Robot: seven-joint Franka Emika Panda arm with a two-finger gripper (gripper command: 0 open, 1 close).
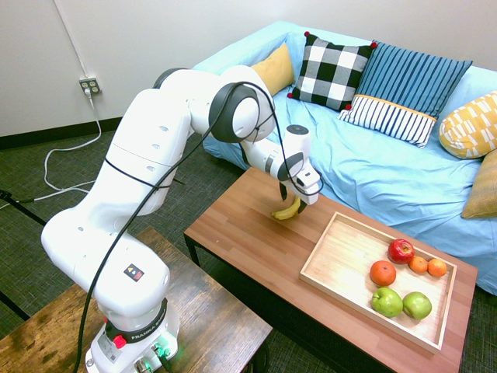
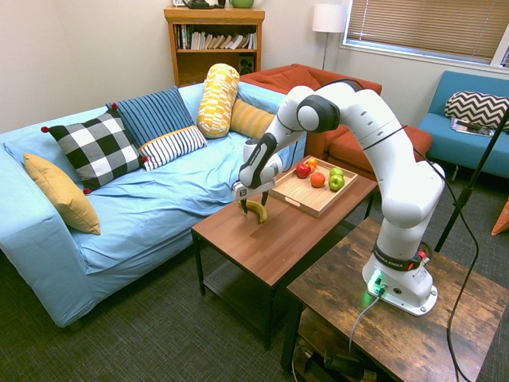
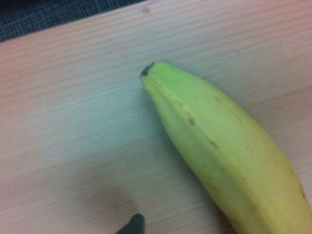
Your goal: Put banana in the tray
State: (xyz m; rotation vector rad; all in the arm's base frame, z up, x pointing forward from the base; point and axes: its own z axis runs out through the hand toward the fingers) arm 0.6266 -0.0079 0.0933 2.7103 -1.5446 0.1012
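Note:
My gripper's fingers reach down on both sides of the banana, low over the table. My gripper should close on the banana now.
The banana (image 1: pixel 286 210) lies on the reddish-brown table (image 1: pixel 248 241), near its sofa-side edge and left of the tray. My gripper (image 1: pixel 295 200) is lowered right over the banana, and in the second exterior view its dark fingers stand open on either side of the banana (image 2: pixel 256 211). The wrist view shows the banana (image 3: pixel 219 146) close up, resting on the wood with its dark tip showing. The light wooden tray (image 1: pixel 342 264) sits at the table's right end and appears again as the tray (image 2: pixel 298 195) beyond my gripper (image 2: pixel 253 205).
In the tray's far end lie a red apple (image 1: pixel 401 250), three oranges (image 1: pixel 382 273) and two green apples (image 1: pixel 386 301). A blue sofa (image 1: pixel 388 171) with cushions runs along the table's far side. A darker side table (image 1: pixel 210 326) stands beside it.

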